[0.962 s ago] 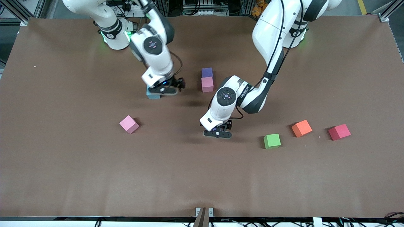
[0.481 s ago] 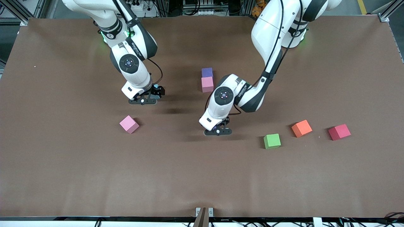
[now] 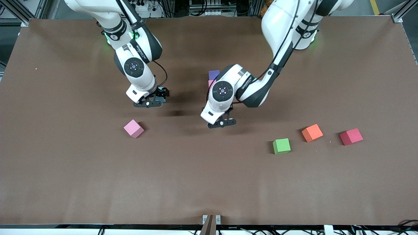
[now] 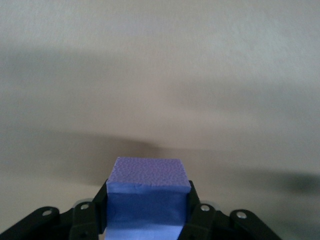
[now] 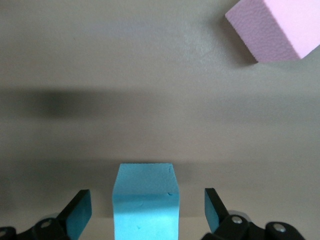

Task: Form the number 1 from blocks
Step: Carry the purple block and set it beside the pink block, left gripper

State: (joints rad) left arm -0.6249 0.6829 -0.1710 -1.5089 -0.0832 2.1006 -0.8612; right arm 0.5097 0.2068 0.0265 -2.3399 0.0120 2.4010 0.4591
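Note:
Next, my right gripper grabs the light blue block by its opposite sides, to lengthen the row by the purple block (image 3: 213, 74).
My left gripper (image 3: 222, 123) is shut on a purple block (image 4: 148, 175), held over the table's middle just in front of a purple block (image 3: 214, 74) and a pink block (image 3: 210, 83), which my left arm partly hides. My right gripper (image 3: 148, 103) is open around the light blue block (image 5: 145, 195), with a gap on each side; that block is partly hidden in the front view. A second pink block (image 3: 133, 128) lies nearer the camera, and the right wrist view shows this pink block (image 5: 277, 27) too. The green block (image 3: 281, 146) sits toward the left arm's end.
An orange cube (image 3: 312, 133) and a red cube (image 3: 351, 136) lie beside the green block, toward the left arm's end of the brown table (image 3: 209, 182).
My left gripper has carried its purple block away from the camera toward the purple and pink pair. My right gripper first shifted toward its own end of the table, then held still.

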